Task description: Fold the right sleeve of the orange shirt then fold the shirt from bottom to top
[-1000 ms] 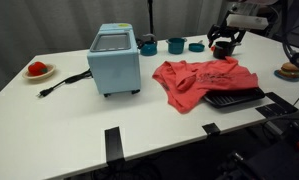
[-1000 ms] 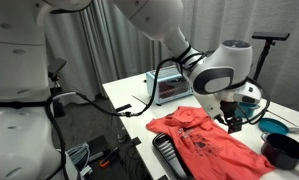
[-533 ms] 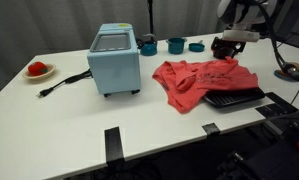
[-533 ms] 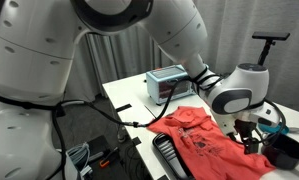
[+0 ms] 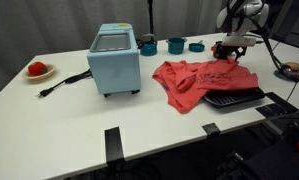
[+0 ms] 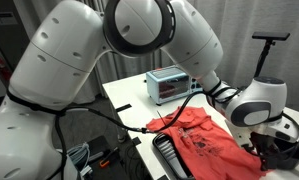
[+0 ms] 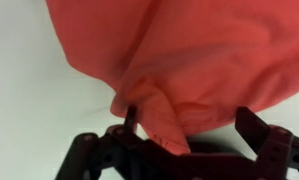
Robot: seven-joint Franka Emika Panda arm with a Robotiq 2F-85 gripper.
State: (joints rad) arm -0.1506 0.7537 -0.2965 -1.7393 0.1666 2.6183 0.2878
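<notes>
I will next grab the bunched fold of the sleeve at the shirt's far edge with my gripper. Then I can fold the sleeve across the orange shirt [image 5: 199, 78].
The orange shirt [image 5: 199, 78] lies crumpled on the white table, partly over a black tray [image 5: 234, 97]. It also shows in an exterior view [image 6: 204, 140]. My gripper [image 5: 232, 50] is low at the shirt's far right edge, seen too in an exterior view [image 6: 264, 150]. In the wrist view the gripper [image 7: 189, 125] is open. A bunched fold of the shirt's sleeve [image 7: 157, 118] lies between the two fingers, close to one of them. The rest of the shirt [image 7: 189, 45] fills the top of that view.
A light blue toaster oven [image 5: 114, 60] stands left of the shirt with its cord trailing. Teal cups [image 5: 176, 45] and a bowl [image 5: 196, 46] stand at the back. A plate with red food [image 5: 37, 69] is far left, another plate [image 5: 289, 70] far right.
My gripper has come down from above the table's back right to the shirt's right edge. The shirt has not visibly moved.
</notes>
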